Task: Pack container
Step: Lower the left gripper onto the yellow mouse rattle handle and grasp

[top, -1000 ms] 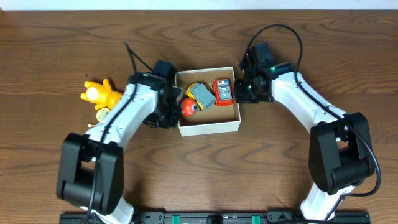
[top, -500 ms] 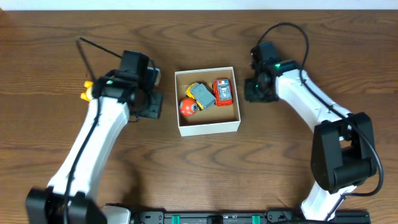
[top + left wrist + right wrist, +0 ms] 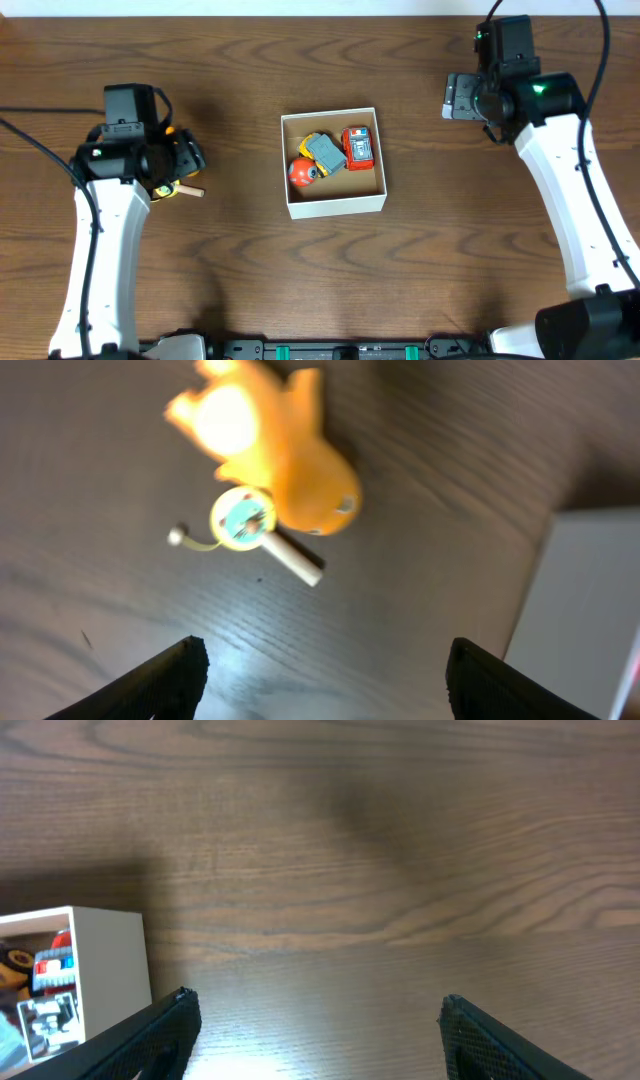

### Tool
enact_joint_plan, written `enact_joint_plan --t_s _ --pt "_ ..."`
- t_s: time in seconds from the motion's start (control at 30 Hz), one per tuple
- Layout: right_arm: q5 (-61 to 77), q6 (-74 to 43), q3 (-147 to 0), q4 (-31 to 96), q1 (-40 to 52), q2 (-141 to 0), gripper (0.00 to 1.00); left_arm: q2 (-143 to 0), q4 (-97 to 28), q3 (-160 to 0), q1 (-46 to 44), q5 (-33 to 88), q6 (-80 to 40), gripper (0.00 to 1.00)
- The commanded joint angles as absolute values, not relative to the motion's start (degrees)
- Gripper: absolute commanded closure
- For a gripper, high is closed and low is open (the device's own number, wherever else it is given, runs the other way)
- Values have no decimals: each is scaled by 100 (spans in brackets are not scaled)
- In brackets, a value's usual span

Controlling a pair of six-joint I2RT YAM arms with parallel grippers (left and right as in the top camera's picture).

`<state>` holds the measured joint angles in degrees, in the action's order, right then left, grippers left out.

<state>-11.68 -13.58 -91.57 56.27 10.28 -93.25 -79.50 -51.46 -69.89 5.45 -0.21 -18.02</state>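
Note:
My left gripper grabs the short stick (image 3: 295, 561) across its sides next, to lift its round disc (image 3: 243, 518) and pack the container.
The container (image 3: 336, 203) is a small white-walled box with a brown inside at the table's centre. In it lie a red-orange ball toy (image 3: 303, 172), a grey and yellow toy (image 3: 322, 150) and a red car (image 3: 358, 147). My left gripper (image 3: 192, 157) hovers open well to its left, above a yellow figure toy (image 3: 275, 445), a small round disc (image 3: 243, 518) and a short stick (image 3: 296, 558). Nothing sits between its fingers (image 3: 160, 682). My right gripper (image 3: 457, 98) hangs open and empty to the container's upper right. The container's corner (image 3: 100, 965) shows at the left of the right wrist view.
Dark wooden tabletop (image 3: 330, 280) surrounds the container. The container's white wall (image 3: 590, 600) fills the right edge of the left wrist view. The yellow figure, disc and stick lie close together on the left side, partly hidden under my left arm in the overhead view.
Both grippers have opened and drawn away from the container. The left arm swung left to above the yellow figure; the right arm swung up and to the right.

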Motion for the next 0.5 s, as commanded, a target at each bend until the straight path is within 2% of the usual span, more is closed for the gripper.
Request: enact_joint_plan --t_s 0.0,0.2,0.47 --pt "-1282 -1149 -9166 5725 1013 -9408 20 -8315 -5172 -6766 657 -115 -3271 22" --pt "-1284 -1149 -9166 5747 1013 -9428 20 -9153 -5157 -6615 657 -115 -4150 22" --pt "-1264 -1151 -9166 5802 1013 -9428 19 -10007 -4668 -6611 659 -113 -4491 22"
